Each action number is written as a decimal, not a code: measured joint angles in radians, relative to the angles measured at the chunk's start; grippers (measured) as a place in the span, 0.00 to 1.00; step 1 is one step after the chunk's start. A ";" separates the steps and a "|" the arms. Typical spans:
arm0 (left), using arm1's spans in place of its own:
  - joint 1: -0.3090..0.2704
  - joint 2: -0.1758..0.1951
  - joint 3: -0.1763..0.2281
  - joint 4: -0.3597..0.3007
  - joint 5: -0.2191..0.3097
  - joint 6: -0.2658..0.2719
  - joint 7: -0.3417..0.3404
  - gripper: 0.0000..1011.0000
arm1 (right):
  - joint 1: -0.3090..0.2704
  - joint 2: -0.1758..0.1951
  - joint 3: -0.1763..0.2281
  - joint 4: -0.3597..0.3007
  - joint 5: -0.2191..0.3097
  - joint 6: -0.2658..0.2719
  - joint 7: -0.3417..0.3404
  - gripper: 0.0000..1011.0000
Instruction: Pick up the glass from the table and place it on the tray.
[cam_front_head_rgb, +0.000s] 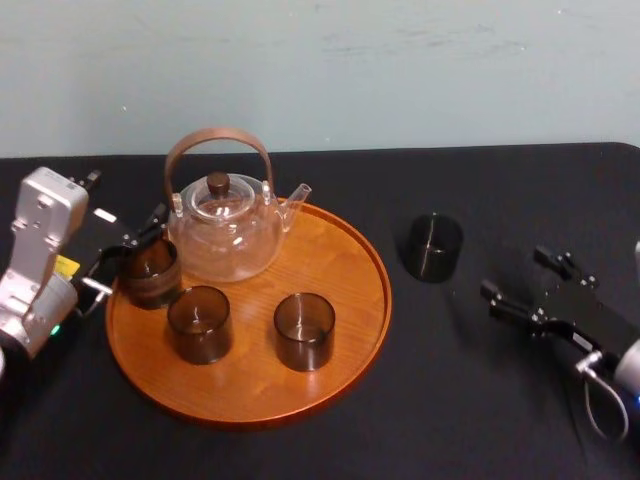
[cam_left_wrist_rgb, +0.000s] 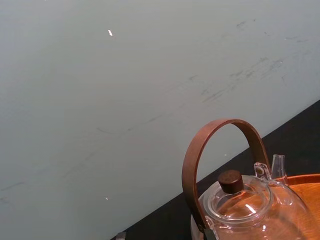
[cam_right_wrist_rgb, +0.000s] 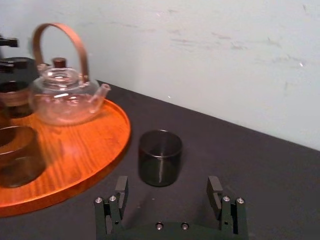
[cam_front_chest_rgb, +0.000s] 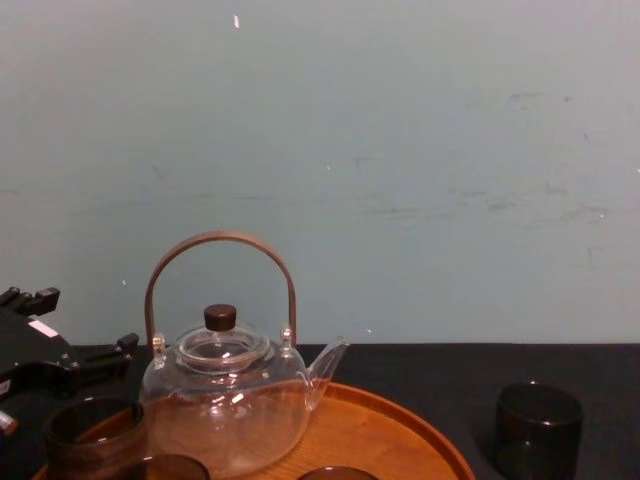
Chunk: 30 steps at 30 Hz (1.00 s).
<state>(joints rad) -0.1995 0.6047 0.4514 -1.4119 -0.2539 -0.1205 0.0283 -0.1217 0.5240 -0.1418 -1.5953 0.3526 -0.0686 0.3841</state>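
My right gripper takes hold of the dark smoked glass by its round sides next, to stand the glass upright on the tray.
One dark smoky glass stands on the black table to the right of the round orange-brown tray. My right gripper is open a short way to its right. In the right wrist view this glass stands upright just ahead of the spread fingers, apart from them. At the tray's left edge another glass rests on the wood. My left gripper is open beside it, both fingers higher up and nearer the wall. The fingers do not touch it.
A clear glass teapot with a brown hoop handle stands at the tray's back left. Two more dark glasses stand on the tray's front half. A pale wall rises behind the table.
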 joint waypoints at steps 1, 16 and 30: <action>0.000 0.000 0.000 0.000 0.000 0.000 0.000 0.99 | 0.022 -0.006 -0.002 0.014 0.004 0.019 0.001 0.99; 0.000 0.000 0.000 0.000 0.000 0.000 0.000 0.99 | 0.221 -0.059 -0.106 0.154 -0.068 0.122 0.006 0.99; 0.000 0.000 0.000 0.000 0.000 0.000 0.000 0.99 | 0.300 -0.093 -0.151 0.233 -0.114 0.124 0.015 0.99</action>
<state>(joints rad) -0.1995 0.6047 0.4514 -1.4120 -0.2539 -0.1205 0.0283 0.1787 0.4309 -0.2925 -1.3624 0.2382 0.0553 0.3986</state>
